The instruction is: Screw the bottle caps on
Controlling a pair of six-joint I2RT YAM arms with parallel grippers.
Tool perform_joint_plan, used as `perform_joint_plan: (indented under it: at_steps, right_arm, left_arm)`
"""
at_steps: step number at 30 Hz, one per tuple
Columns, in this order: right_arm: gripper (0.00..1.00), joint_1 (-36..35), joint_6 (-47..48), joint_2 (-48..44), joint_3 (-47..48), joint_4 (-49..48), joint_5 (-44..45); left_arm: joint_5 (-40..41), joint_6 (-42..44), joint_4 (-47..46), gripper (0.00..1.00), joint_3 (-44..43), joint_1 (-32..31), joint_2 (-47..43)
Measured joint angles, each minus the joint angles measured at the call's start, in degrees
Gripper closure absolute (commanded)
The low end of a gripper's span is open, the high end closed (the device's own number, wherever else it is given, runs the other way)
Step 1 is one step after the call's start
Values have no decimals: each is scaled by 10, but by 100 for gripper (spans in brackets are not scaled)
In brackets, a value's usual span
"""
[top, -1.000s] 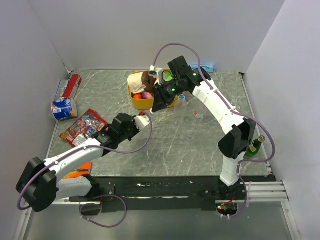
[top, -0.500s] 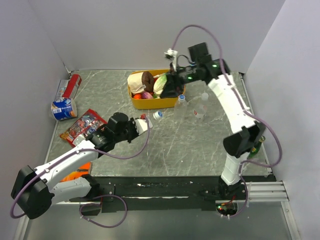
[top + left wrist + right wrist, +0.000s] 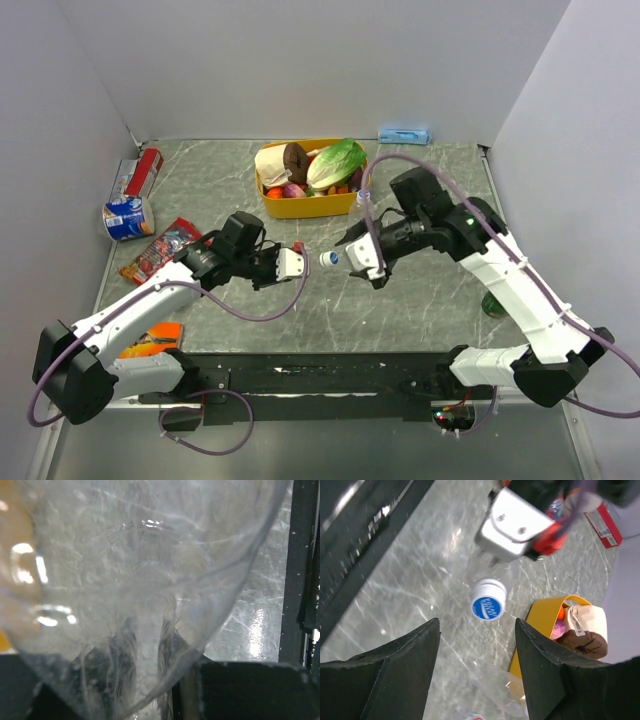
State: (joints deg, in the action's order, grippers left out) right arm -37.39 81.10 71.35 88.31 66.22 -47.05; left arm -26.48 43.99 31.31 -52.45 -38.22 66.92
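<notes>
The blue cap is to be screwed on, so my right gripper will grab it by its sides next, facing it along the bottle's neck.
My left gripper is shut on a clear bottle and holds it on its side above the table's middle. Its body fills the left wrist view. A blue cap sits on the bottle's neck and points at my right gripper. That gripper is open and empty, a short way from the cap. In the right wrist view the cap shows just beyond the gap between my fingers. A second clear bottle lies on the table below. Another stands by the tub.
A yellow tub of food stands at the back centre. A snack packet, a can and a red box lie at the left. A dark green bottle is at the right edge. A black rail runs along the front.
My right arm has swung from the tub over to the table's middle, its open gripper now facing the cap. My left gripper has carried the bottle right and turned it toward the right gripper.
</notes>
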Motion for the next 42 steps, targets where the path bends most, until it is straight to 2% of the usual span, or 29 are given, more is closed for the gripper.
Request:
perform_joint_plan:
  at_steps: [4,9,12,17,20,21,24,28,30,33,34,36,42]
  right_arm:
    - [34,-15,53,4,-32,-14,26]
    - [37,-29,67,4,-35,-41,35]
    - [43,-36,66,5,-35,-58,35]
    - [62,-47,60,11,-31,-66,33]
    - [77,-50,58,20,-24,-58,34]
    - [85,-50,57,24,-19,-54,34]
    - [91,-50,30,35,-6,-49,38]
    - [92,-43,-130,89,63,-51,71]
    - [92,-28,-238,152,154,-30,79]
    - [88,10,-422,270,308,-7,56]
    - [88,26,-497,298,332,-23,33]
    - [85,57,-625,324,319,-65,-13]
    - [81,90,-797,386,312,-84,-52]
  left_arm:
    - [-15,4,10,99,-12,0,3]
    - [-24,10,17,99,-23,0,4]
    - [-27,17,23,99,-25,0,4]
    - [-29,21,26,99,-26,0,4]
    - [-28,21,27,99,-25,4,3]
    - [-28,20,27,99,-25,4,3]
    - [-20,4,20,99,-24,5,2]
    - [35,-70,-44,99,0,5,-18]
    - [86,-108,-93,99,17,5,-33]
    - [212,-148,-161,99,27,4,-41]
    - [262,-153,-183,99,28,4,-36]
    - [332,-144,-215,99,34,1,-20]
    - [465,-51,-302,99,73,-10,16]
